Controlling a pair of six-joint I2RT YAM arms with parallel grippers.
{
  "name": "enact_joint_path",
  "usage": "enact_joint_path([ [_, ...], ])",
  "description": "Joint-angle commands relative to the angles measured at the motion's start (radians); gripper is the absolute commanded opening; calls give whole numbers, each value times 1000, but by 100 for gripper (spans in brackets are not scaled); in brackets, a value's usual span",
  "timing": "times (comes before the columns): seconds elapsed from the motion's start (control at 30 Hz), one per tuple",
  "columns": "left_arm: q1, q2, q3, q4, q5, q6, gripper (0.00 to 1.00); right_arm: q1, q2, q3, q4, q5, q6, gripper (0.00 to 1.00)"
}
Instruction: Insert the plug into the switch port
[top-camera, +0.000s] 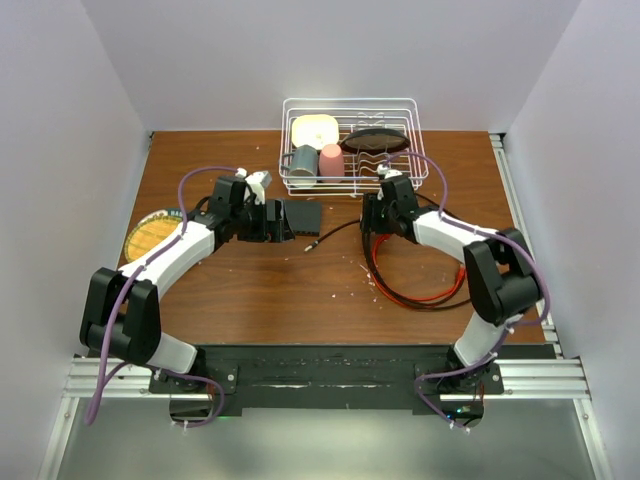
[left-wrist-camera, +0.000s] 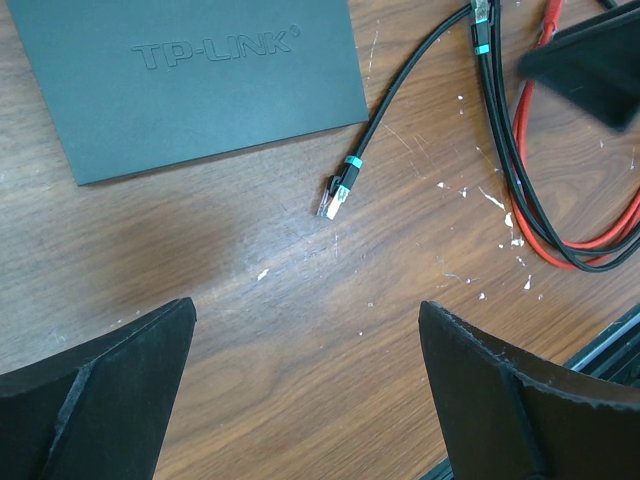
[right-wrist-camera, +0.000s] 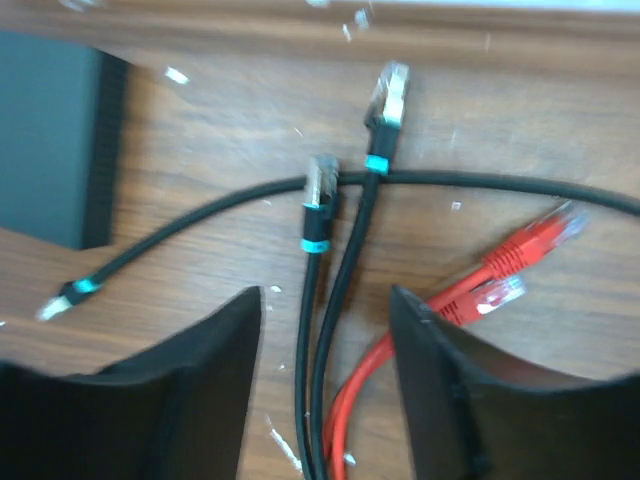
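Note:
The right gripper isn't ready to close yet, because its fingers stop well short of the black cables' turquoise parts. It needs to move there first and then close on just the cable whose plug reaches farther out.
The switch (top-camera: 301, 215) is a flat matte-black box lying on the wooden table; its top marked TP-LINK shows in the left wrist view (left-wrist-camera: 190, 80) and its end in the right wrist view (right-wrist-camera: 50, 140). A black cable ends in a clear plug (top-camera: 309, 247) lying loose just below the switch's corner (left-wrist-camera: 333, 203) (right-wrist-camera: 55, 307). My left gripper (top-camera: 272, 226) (left-wrist-camera: 305, 340) is open and empty, above bare wood short of the plug. My right gripper (top-camera: 375, 215) (right-wrist-camera: 325, 305) is open, with two black cables running between its fingers untouched.
Two more black plugs (right-wrist-camera: 320, 185) (right-wrist-camera: 388, 95) and two red plugs (right-wrist-camera: 540, 235) lie ahead of the right gripper. Red and black cable loops (top-camera: 420, 285) lie at the right. A white wire dish rack (top-camera: 350, 140) holds cups and dishes. A yellow plate (top-camera: 150, 235) sits far left.

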Motion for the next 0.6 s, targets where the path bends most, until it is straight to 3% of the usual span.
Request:
enact_joint_path([
  [0.0,7,-11,-3,24,23,-17,99,5,49,26,1,81,19,58],
  [0.07,7,-14,-5,21,20,-16,99,3,75,33,4,95,31,47],
  [0.43,7,-19,-11,15,15,-11,99,35,193,81,6,147,17,40],
  [0.57,8,-23,-12,15,13,-11,99,80,251,119,-77,251,17,30],
])
